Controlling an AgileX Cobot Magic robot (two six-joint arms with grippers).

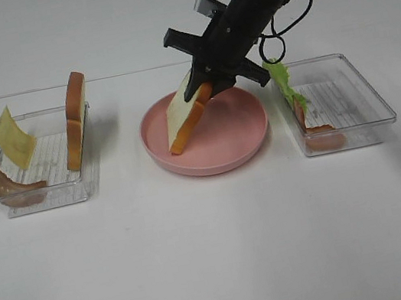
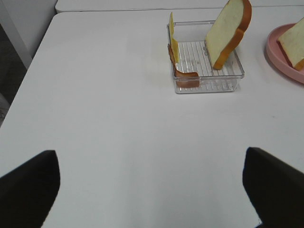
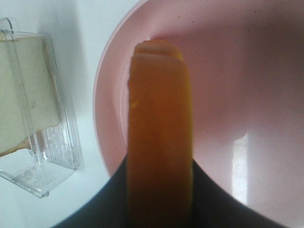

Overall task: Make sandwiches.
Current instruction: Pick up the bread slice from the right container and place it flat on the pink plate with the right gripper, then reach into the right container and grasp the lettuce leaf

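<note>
My right gripper should open now, because the bread slice's lower corner (image 1: pixel 178 149) meets the bottom of the pink plate and the slice would lie there.
My right gripper (image 1: pixel 206 87) is shut on a white bread slice (image 1: pixel 182 118) with orange-brown crust, held tilted over the pink plate (image 1: pixel 241 135); the slice's lower corner is at or just above the plate floor. In the right wrist view the crust edge (image 3: pixel 159 133) runs between the dark fingers (image 3: pixel 209 199). The left clear tray (image 1: pixel 53 193) holds another upright bread slice (image 1: pixel 76 119), a yellow cheese square (image 1: pixel 12 136) and a bacon strip (image 1: pixel 0 181). My left gripper (image 2: pixel 152 190) stands open over bare table, well short of that tray (image 2: pixel 205 86).
The right clear tray (image 1: pixel 361 133) holds a ruffled green lettuce leaf (image 1: pixel 282 81) and a bacon strip (image 1: pixel 324 136). The right arm reaches in from the back right, above the pink plate. A table seam runs across the back.
</note>
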